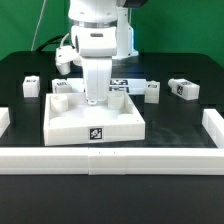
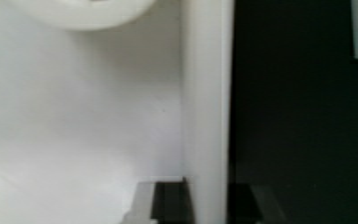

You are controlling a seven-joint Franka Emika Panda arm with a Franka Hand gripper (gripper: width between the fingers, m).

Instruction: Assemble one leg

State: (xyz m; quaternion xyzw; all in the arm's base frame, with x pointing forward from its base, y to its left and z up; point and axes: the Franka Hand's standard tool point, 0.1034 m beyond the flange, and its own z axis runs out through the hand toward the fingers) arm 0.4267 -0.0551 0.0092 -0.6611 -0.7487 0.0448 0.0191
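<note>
My gripper should move the panel about 15 cm to my left next, up to the border bar on that side, and open only after that. Black table shows between that bar and the panel's side, so the panel would fall short if I let go now.
Several small white legs with marker tags lie on the black table: one at the exterior view's left [image 1: 32, 86], one beside it [image 1: 62, 88], and two at the right [image 1: 152, 92] [image 1: 183, 88]. My gripper [image 1: 95, 100] is down at the back rim of the large white square panel [image 1: 95, 128], away from every leg. In the wrist view the dark fingers [image 2: 171, 205] stand on either side of the panel's upright rim wall [image 2: 208, 100], close against it, with my gripper [image 2: 208, 195] around that wall. A round, raised corner post [image 2: 96, 10] shows on the panel floor.
Long white rails border the table at the front [image 1: 110, 158], left [image 1: 5, 118] and right [image 1: 215, 125]. The marker board [image 1: 128, 82] lies behind the panel. Black table [image 2: 309, 110] lies outside the panel's rim.
</note>
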